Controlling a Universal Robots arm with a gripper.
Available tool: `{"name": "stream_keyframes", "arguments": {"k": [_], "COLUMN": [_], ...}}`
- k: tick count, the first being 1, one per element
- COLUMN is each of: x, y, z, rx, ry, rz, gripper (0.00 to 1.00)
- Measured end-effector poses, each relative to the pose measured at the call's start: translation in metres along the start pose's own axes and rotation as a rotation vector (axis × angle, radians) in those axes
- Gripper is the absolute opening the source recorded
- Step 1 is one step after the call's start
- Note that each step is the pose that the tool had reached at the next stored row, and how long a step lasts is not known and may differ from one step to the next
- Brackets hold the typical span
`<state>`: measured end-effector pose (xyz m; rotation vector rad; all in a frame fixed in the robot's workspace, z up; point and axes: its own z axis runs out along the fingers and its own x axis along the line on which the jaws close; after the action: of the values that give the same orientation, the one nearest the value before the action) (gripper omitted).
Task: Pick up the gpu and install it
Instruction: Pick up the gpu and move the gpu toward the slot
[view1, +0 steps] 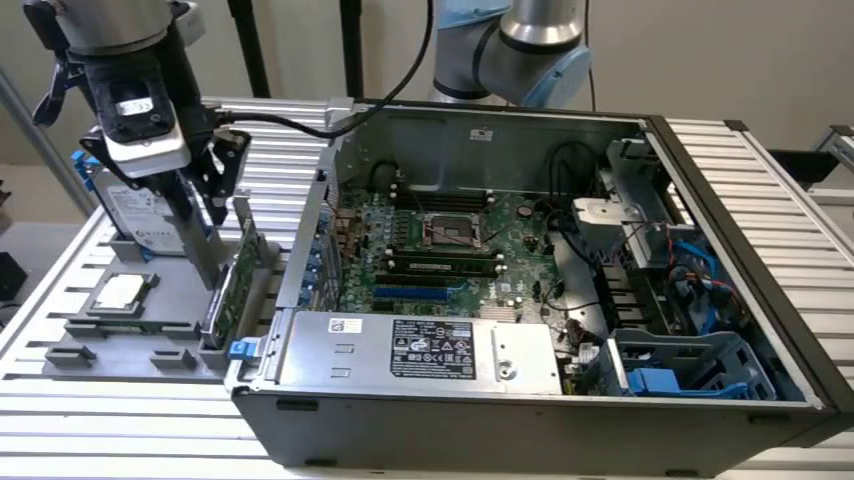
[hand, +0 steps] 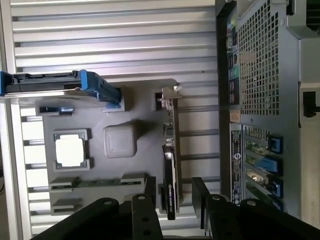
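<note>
My gripper has yet to grab the GPU and should next grab it across the flat sides of its opposite end (hand: 170, 195), because the GPU's metal bracket (hand: 169, 96) sticks out with a bent tab.
The gpu (view1: 238, 285) is a thin green card standing on edge in a slot of the grey holder tray (view1: 160, 322), just outside the open computer case (view1: 534, 300). In the wrist view the gpu (hand: 170, 155) is edge-on, with its grey metal bracket (hand: 169, 96) at the far end. My gripper (hand: 175, 200) is open and still above the card's near end, its fingers not yet down around the card. From the exterior view the gripper (view1: 224, 250) hangs straight down over the card.
On the same tray, a silver hard drive with blue tabs (hand: 50, 82) stands upright and a small square chip (hand: 70, 150) lies flat. The case wall (hand: 260, 100) rises close beside the gpu. Inside are the motherboard (view1: 441, 240), a blue slot (view1: 420, 293) and the power supply (view1: 414, 350).
</note>
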<state>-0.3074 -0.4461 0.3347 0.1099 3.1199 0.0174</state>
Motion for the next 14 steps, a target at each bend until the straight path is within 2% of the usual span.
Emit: {"name": "stream_keyframes", "arguments": {"k": [8,14], "x": [0.000,0.000], "y": [-0.0074,-0.0095], "z": [0.0154,0.0292], "rx": [-0.0002,-0.0001], "ry": [-0.0002,-0.0002], "rz": [0.000,0.000], "gripper": [1.00,1.00]}}
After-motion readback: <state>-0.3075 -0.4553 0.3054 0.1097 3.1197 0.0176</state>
